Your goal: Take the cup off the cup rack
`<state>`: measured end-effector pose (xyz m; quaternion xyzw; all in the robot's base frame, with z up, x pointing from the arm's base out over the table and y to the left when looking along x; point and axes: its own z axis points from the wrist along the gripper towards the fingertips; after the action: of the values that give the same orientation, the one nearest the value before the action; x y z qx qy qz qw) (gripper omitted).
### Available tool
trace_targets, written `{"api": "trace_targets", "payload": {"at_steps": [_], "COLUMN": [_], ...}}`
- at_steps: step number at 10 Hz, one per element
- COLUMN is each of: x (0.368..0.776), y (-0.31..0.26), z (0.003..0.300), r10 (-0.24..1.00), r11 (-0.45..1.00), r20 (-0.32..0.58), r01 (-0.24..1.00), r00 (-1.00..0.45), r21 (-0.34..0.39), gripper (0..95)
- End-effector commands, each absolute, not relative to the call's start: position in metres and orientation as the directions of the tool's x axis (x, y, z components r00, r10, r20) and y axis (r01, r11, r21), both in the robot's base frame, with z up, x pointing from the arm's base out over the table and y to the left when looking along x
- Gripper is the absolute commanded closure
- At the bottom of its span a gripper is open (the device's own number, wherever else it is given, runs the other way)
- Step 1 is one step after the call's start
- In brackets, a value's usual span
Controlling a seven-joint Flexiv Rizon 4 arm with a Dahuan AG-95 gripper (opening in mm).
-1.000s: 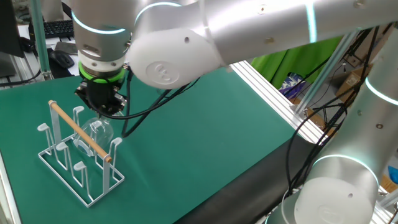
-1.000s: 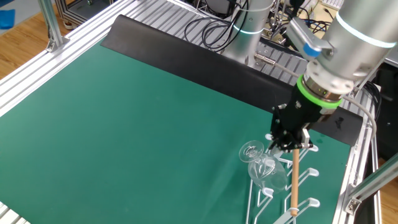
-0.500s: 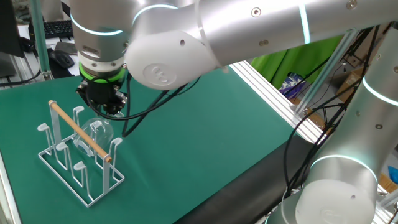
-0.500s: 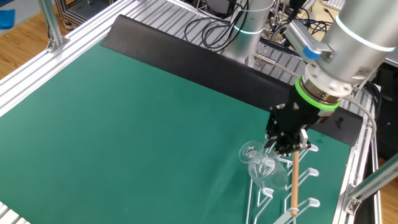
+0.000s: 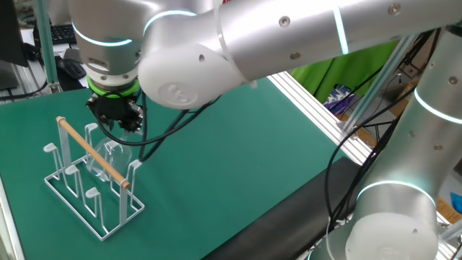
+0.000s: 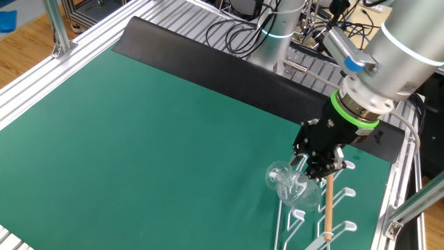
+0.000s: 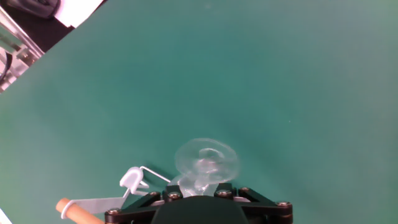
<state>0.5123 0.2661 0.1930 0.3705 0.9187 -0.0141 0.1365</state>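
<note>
I will grab the narrow stem (image 7: 198, 186) next with my gripper, since the cup's round foot (image 7: 207, 159) and bowl spread wide. I will then take the cup off the rack.
The cup (image 5: 112, 154) is a clear stemmed glass lying tilted on the white wire cup rack (image 5: 92, 214), just behind the rack's wooden dowel (image 5: 94, 153). My gripper (image 5: 118, 127) hangs right above it, black fingers pointing down. From the other side the cup (image 6: 286, 182) sticks out left of the rack (image 6: 341, 194), with the gripper (image 6: 316, 162) at its stem end. In the hand view the round foot of the cup (image 7: 206, 160) lies straight ahead and the glass runs back between the fingers of the gripper (image 7: 199, 190), which stand apart on either side of it.
Green mat (image 6: 159, 132) covers the table. A white rack peg (image 7: 132, 179) and the dowel end (image 7: 67, 209) lie left of the fingers. Aluminium rails (image 6: 104, 28) frame the table, and a black strip (image 6: 208, 59) and cables (image 6: 243, 35) run along the far edge.
The gripper has shifted slightly toward the cup's stem end and its fingers have spread apart. The cup is still on the rack, its foot nudged slightly.
</note>
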Motion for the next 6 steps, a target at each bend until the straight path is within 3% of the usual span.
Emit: {"api": "trace_targets", "payload": {"at_steps": [1, 6], "x": [0.5134, 0.5217], "y": [0.2661, 0.2615], "z": [0.1924, 0.1884], "r10": [0.674, 0.666], "r11": [0.728, 0.732], "r20": [-0.269, -0.299], "r01": [0.681, 0.676], "r00": [-0.688, -0.683], "r21": [0.081, 0.087], "gripper": [57.0, 57.0]}}
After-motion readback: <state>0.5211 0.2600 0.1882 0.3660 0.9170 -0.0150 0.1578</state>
